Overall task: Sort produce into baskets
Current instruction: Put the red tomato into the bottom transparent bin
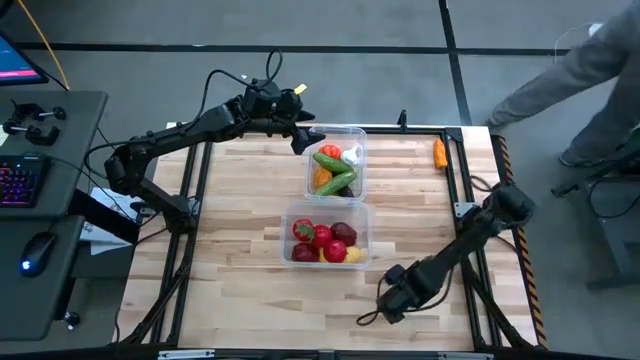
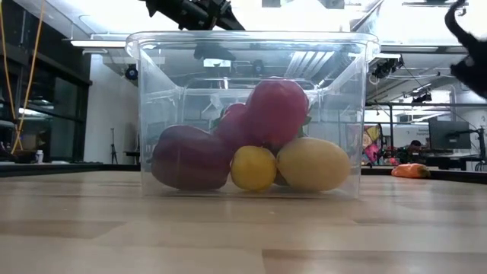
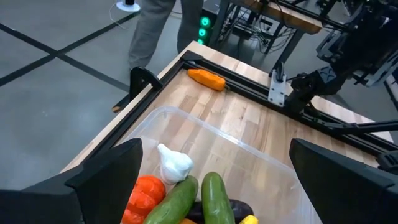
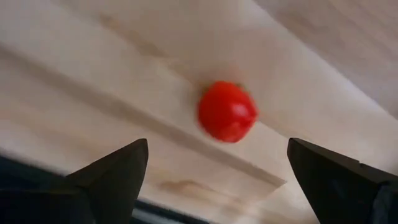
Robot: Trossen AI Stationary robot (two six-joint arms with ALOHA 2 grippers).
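The small red tomato (image 4: 227,112) is still beyond my right gripper's fingers, so they would miss it if they closed now. My right gripper needs to move down about 3 cm first, then close on the tomato.
Two clear baskets stand mid-table. The far basket (image 1: 337,160) holds green cucumbers (image 3: 217,199), white garlic (image 3: 174,165) and an orange-red pepper (image 3: 144,196). The near basket (image 1: 326,232) holds red fruit and yellow lemons (image 2: 312,164). My left gripper (image 1: 305,135) hangs open and empty over the far basket's far left corner, as the left wrist view (image 3: 214,149) shows. My right gripper (image 1: 385,300) is low near the table's near right edge, open. A small red tomato (image 4: 227,112) lies on the wood ahead of its fingers, untouched. An orange carrot (image 1: 439,152) lies at the far right edge.
A black frame rail (image 1: 455,170) runs along the table's right side by the carrot. A person (image 1: 590,70) stands beyond the far right corner. A desk with keyboard and mouse (image 1: 40,190) lies off the table's left.
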